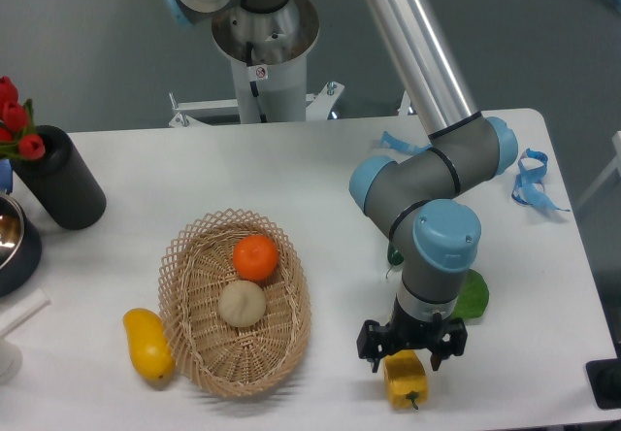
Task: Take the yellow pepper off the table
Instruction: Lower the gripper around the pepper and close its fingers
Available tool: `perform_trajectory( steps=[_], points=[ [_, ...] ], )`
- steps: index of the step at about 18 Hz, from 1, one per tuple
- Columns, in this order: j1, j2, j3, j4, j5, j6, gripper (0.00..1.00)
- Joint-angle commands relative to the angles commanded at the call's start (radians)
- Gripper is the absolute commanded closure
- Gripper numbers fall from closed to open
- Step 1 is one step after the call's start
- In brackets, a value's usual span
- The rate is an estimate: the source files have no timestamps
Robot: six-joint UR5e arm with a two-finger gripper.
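Observation:
The yellow pepper is on the table. My gripper should next grip its blunt end (401, 361) opposite the green stem (414, 402) to lift it off the table.
The yellow pepper (406, 381) lies near the front edge of the white table (320, 174), a short green stem at its lower right. My gripper (410, 355) hangs straight down over the pepper's top. Its two black fingers stand open, one at each upper side of the pepper. The wrist hides the upper part of the pepper, and whether the fingers touch it does not show.
A wicker basket (204, 353) to the left holds an orange (255, 257) and a beige ball (241, 303). A smooth yellow fruit (147, 344) lies beside it. A green leaf (470, 296), blue ribbons (529, 179), a black cylinder (60, 177) and red flowers (14, 120) also stand around.

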Motion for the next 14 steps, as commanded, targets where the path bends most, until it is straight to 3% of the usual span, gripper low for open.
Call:
perform_trajectory(
  steps=[7,10,14],
  points=[
    [-0.005,-0.011,0.000,0.002,0.021,0.000,0.00],
    [-0.005,-0.011,0.000,0.002,0.025,0.000,0.19],
    [-0.005,-0.015,0.002,0.002,0.029,0.000,0.28]
  ],
)
